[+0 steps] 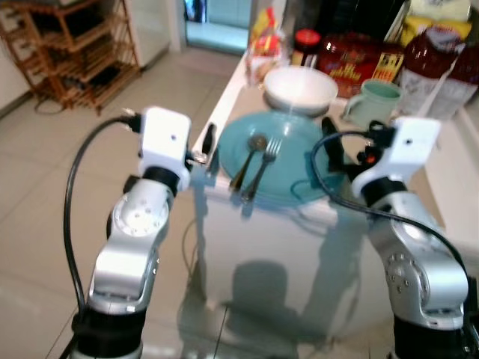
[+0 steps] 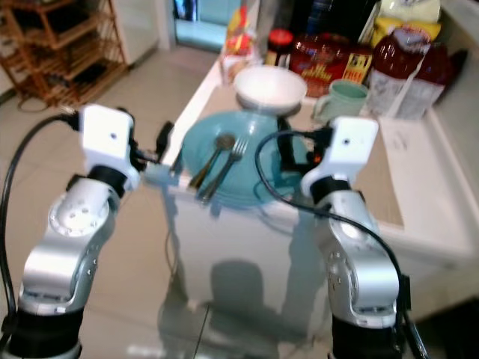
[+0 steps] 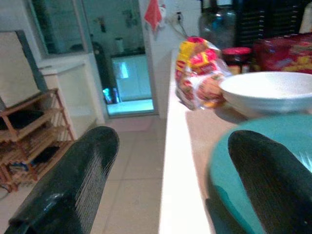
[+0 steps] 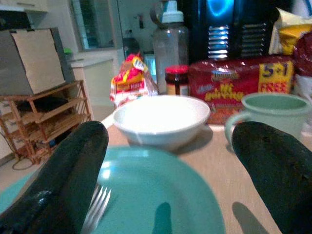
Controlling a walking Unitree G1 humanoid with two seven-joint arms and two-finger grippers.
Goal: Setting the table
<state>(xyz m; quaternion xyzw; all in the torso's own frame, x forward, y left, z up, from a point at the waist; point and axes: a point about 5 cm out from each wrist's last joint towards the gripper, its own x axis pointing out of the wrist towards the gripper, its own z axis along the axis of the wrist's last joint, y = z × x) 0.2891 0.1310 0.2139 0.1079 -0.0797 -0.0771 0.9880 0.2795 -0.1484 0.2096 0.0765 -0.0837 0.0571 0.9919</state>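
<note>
My right gripper should next grab the white bowl by its thin rim (image 1: 330, 75), as the bowl is wider than the open fingers.
A teal plate (image 1: 288, 131) lies at the near corner of the pale counter (image 1: 262, 232). A spoon (image 1: 251, 155) and a fork (image 1: 263, 166) rest side by side on the plate's left half, handles toward me. Behind the plate stands a white bowl (image 1: 301, 88), with a green mug (image 1: 374, 101) to its right. My left gripper (image 1: 209, 149) hovers at the plate's left rim, open and holding nothing; its fingers (image 3: 78, 185) straddle the counter edge. My right gripper (image 1: 334, 146) hangs over the plate's right side, also open and empty, facing the bowl (image 4: 161, 119) and mug (image 4: 273, 109).
Along the back of the counter stand a snack bag (image 1: 263, 37), a red-lidded jar (image 1: 305, 45), a red package (image 1: 352, 63) and a dark red and white plastic bag (image 1: 434, 60). A wooden rack (image 1: 71, 45) stands on the tiled floor (image 1: 45, 194) at far left.
</note>
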